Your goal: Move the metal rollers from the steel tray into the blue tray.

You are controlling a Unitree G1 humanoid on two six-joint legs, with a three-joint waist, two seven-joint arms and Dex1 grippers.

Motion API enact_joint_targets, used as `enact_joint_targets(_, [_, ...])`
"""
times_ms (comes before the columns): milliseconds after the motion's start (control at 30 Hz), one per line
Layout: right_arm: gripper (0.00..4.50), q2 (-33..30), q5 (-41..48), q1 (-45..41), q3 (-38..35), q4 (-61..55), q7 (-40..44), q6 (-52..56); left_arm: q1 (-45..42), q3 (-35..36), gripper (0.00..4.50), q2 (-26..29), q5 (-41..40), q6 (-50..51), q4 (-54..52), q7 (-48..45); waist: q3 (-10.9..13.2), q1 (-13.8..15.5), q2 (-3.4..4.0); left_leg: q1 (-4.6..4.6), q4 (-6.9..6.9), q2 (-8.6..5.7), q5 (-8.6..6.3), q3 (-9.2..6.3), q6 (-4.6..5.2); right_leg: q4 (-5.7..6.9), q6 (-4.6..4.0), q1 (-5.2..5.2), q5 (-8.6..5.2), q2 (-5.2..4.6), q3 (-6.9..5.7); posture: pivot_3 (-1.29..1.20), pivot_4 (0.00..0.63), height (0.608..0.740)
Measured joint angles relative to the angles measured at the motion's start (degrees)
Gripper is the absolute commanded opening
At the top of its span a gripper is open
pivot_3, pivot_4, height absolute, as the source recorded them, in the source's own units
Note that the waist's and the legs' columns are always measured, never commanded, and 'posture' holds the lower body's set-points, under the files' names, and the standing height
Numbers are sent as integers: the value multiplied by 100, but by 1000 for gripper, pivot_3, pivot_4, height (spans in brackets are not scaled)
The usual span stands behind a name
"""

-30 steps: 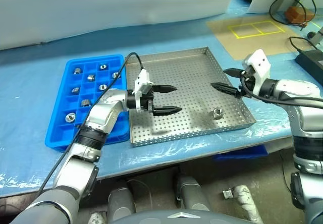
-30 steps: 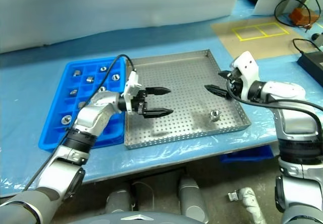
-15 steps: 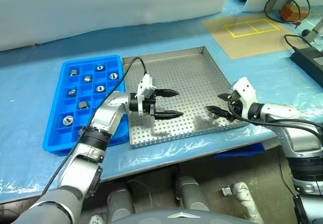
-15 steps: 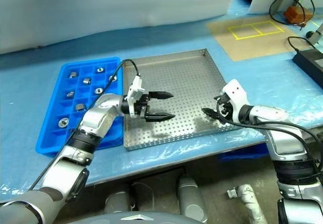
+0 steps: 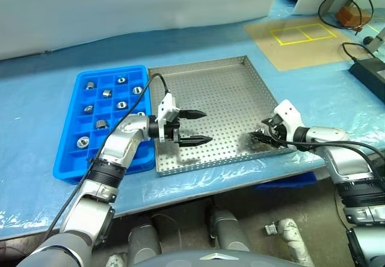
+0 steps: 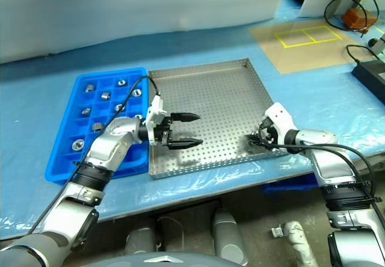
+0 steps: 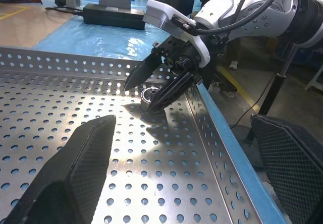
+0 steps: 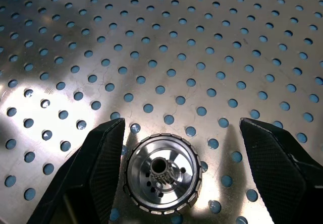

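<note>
The robot's right gripper should close on the ridged roller now, because its fingers reach down on either side of the roller and would hold it.
The steel tray [image 5: 222, 92] lies in the middle of the table, and the blue tray [image 5: 69, 159] sits just left of it. Several metal rollers [image 5: 100, 124] rest in the blue tray's compartments. One metal roller [image 8: 162, 172] stands on end near the steel tray's near right corner. My right gripper [image 8: 181, 123] is down at the tray floor, open, with a finger on each side of this roller and a gap on the wider side. My left gripper [image 5: 206, 126] hovers open and empty over the steel tray's left part, pointing right.
The steel tray's low rim [image 7: 202, 108] runs just beside the roller and the right fingers. A tan board with yellow squares [image 5: 295, 35] lies at the back right, and a black box with cables [image 5: 367, 68] sits at the far right. The table's front edge is close.
My right gripper has dropped from above the steel tray to its floor and now straddles the roller. The left gripper has stayed about where it was. The camera has shifted a little.
</note>
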Motion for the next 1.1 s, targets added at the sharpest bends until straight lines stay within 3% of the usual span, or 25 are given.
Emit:
enact_joint_targets(233, [3721,-103,-37,73,0,-37,118,-101,12,19,4500,39,0,26,-57,42,0,19,0,3,-1,0,-1,0,1,-3,0,6,0,0,-2,-451,150,740])
enact_joint_targets(333, [3163,-102,-124,51,48,-14,108,-148,10,19,4500,38,1,25,-56,45,0,17,0,3,-1,1,-1,0,1,-3,0,6,0,0,-2,-450,150,740])
enact_joint_targets(433, [2126,-101,-206,34,103,32,95,-254,10,19,4500,37,1,25,-56,49,0,20,0,3,-1,0,-1,0,1,-5,0,6,0,-1,-2,-447,150,740])
enact_joint_targets(567, [1660,-41,-274,-80,117,237,-32,-314,8,19,4500,39,3,25,-58,60,0,11,0,5,0,0,-1,0,2,-7,0,9,0,-1,-2,-444,150,740])
enact_joint_targets(833, [1650,44,-265,-147,121,273,-33,-335,13,106,4500,126,0,32,-72,119,0,1,0,7,-1,2,-1,0,2,-7,0,9,0,0,-2,-416,150,740])
enact_joint_targets(1100, [1650,483,-45,-933,298,-95,208,-57,227,563,4500,703,-121,257,-566,330,2,-5,4,11,-12,9,2,1,-5,1,0,0,0,1,-3,-301,150,740])
